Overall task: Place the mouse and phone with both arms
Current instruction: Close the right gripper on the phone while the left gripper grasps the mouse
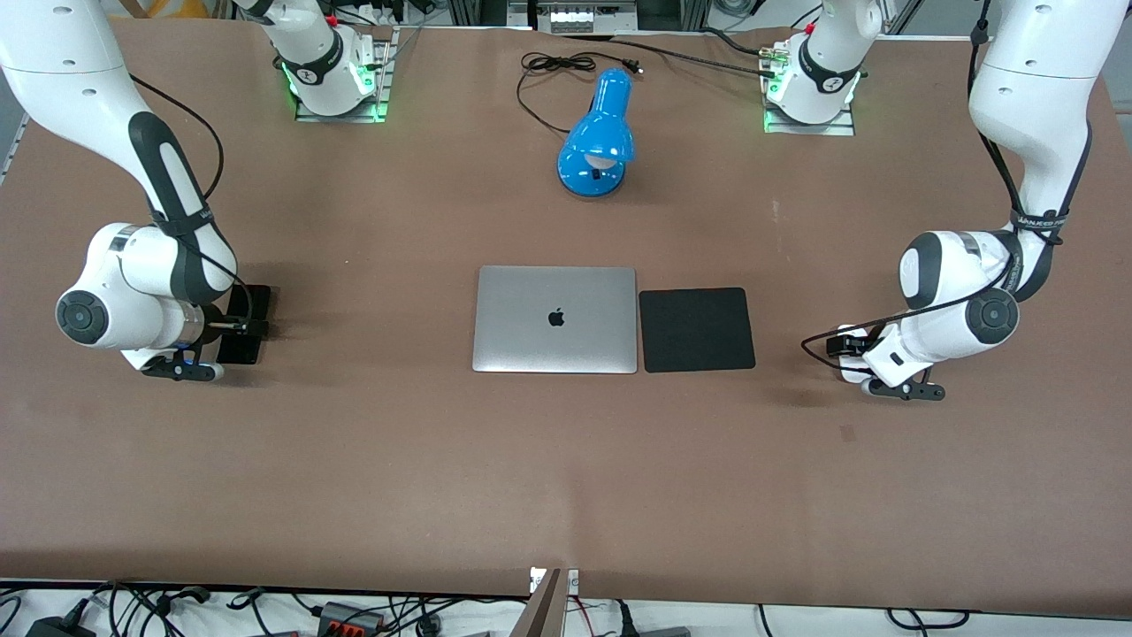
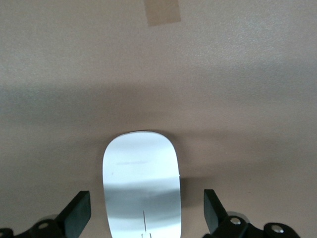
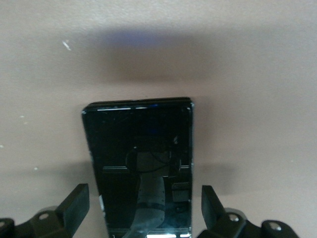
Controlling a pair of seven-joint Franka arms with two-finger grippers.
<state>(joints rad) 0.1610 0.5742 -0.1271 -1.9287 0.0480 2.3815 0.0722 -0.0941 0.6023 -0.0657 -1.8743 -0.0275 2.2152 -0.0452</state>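
Observation:
It is time to close my left gripper on the white mouse: its fingers are on either side of the mouse, low by the table, so they would hold the mouse if I closed now.
The white mouse (image 2: 141,188) lies on the brown table at the left arm's end. My left gripper (image 2: 144,213) is open and low over it, one finger (image 2: 77,214) on each side with a gap to the mouse. In the front view the left gripper (image 1: 851,347) hides most of the mouse. The black phone (image 3: 141,158) lies flat on the table at the right arm's end, also seen in the front view (image 1: 258,299). My right gripper (image 3: 143,206) is open and straddles it, its fingers (image 3: 74,206) clear of the phone's edges; it also shows in the front view (image 1: 232,329).
A closed silver laptop (image 1: 555,318) lies at the table's middle with a square black mat (image 1: 696,328) beside it toward the left arm's end. A blue desk lamp (image 1: 597,137) with a black cord (image 1: 548,66) lies between the arm bases. A small tape patch (image 2: 162,11) is on the table near the mouse.

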